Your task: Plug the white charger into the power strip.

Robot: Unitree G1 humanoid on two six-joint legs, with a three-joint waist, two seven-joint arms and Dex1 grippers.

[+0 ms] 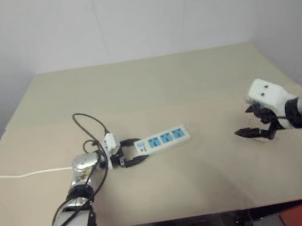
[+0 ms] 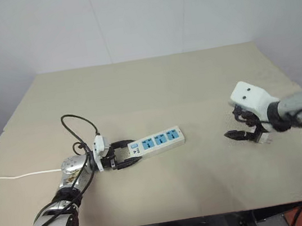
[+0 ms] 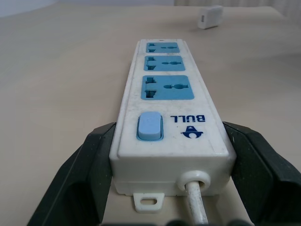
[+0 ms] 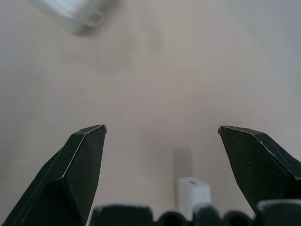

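Note:
My right gripper grips the white charger by its body's USB-port end next, so the charger's pins stay free to enter the power strip.
The power strip lies flat on the tan table, left of centre, its three blue sockets facing up. My left gripper is shut on its switch end, one black finger on each long side, the cord leaving between them. The white charger rests on the table at the right, a small white block also seen past the strip's far end. My right gripper hangs open just above the charger, nothing between its fingers. In the right wrist view, the charger shows low between them, on the table below.
The strip's thin white cord runs off the table's left edge. A black cable loop rises from my left wrist. The table ends near a white wall behind and drops off at the front.

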